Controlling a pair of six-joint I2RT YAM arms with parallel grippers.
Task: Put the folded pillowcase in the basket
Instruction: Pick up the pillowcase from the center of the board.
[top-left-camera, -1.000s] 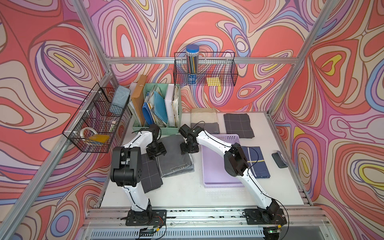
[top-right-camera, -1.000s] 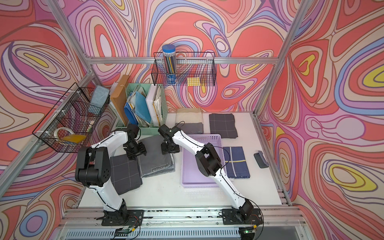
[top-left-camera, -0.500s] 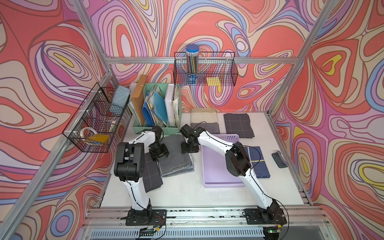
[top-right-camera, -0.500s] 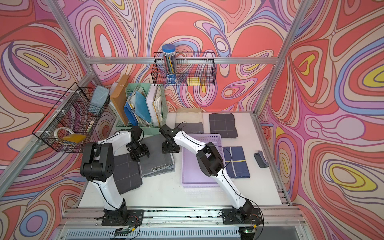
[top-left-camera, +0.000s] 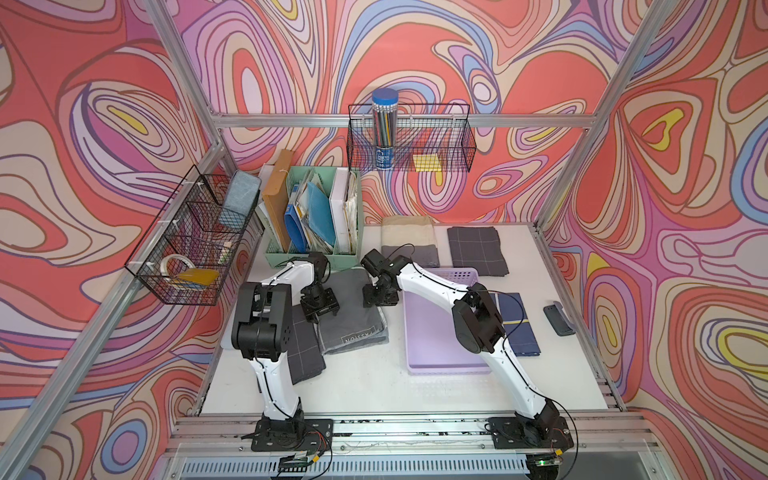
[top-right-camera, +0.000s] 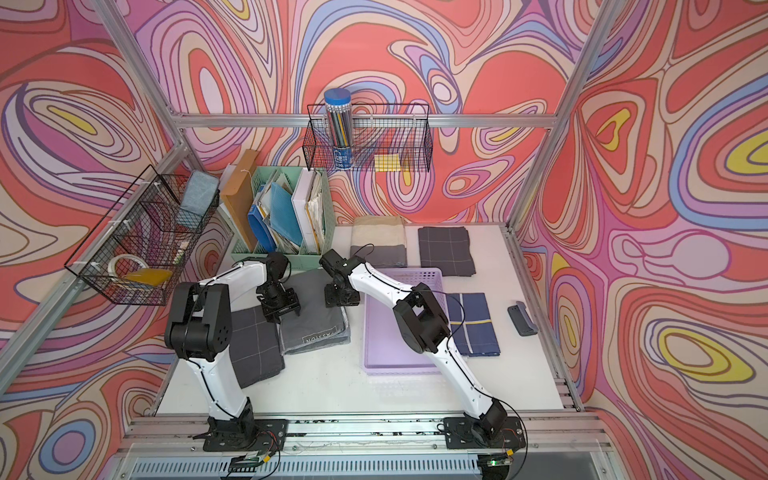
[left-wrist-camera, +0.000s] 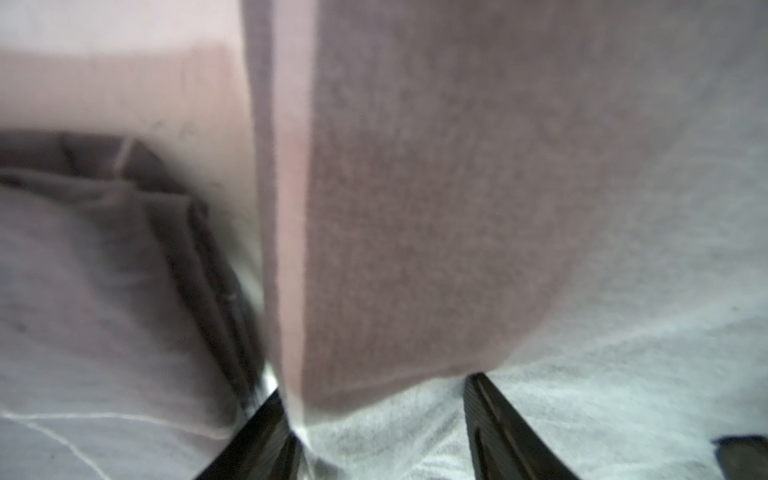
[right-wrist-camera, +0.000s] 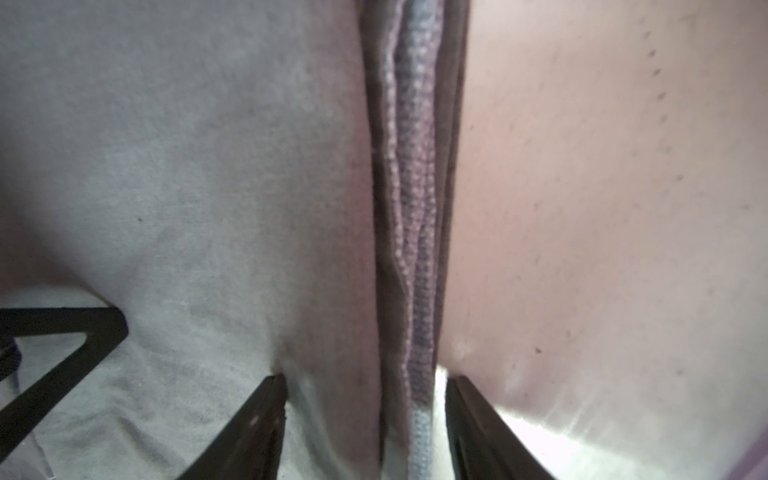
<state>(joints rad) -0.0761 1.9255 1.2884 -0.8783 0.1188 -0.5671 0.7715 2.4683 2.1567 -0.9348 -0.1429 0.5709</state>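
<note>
The folded pillowcase should go in the basket (top-left-camera: 432, 345) still folded, so my left gripper should next grab the pillowcase by its side edge (top-left-camera: 320, 332) opposite my right gripper.
The folded pillowcase (top-left-camera: 353, 320) (top-right-camera: 318, 326) is a grey cloth with a small label, lying flat on the white table left of the basket. The lavender basket (top-left-camera: 432, 345) (top-right-camera: 395, 345) holds nothing. My left gripper (top-left-camera: 320, 305) (top-right-camera: 282, 307) stands open over the pillowcase's left edge; in the left wrist view (left-wrist-camera: 374, 415) that edge runs between the black fingers (left-wrist-camera: 266, 432). My right gripper (top-left-camera: 378, 295) (top-right-camera: 341, 297) stands open over the right edge; in the right wrist view (right-wrist-camera: 365, 415) the layered fold (right-wrist-camera: 411, 249) lies between its fingers (right-wrist-camera: 478, 428).
A dark checked cloth (top-left-camera: 305, 353) lies under my left arm. Beige and grey cloths (top-left-camera: 409, 241) and another checked cloth (top-left-camera: 476, 251) lie at the back, a navy cloth (top-left-camera: 517, 328) and a dark case (top-left-camera: 559, 318) at the right. A green file organiser (top-left-camera: 316, 220) stands behind the pillowcase.
My left gripper has shifted a little to the right and forward onto the pillowcase's left edge. The right gripper has sunk slightly and narrowed a little. The pillowcase has not moved.
</note>
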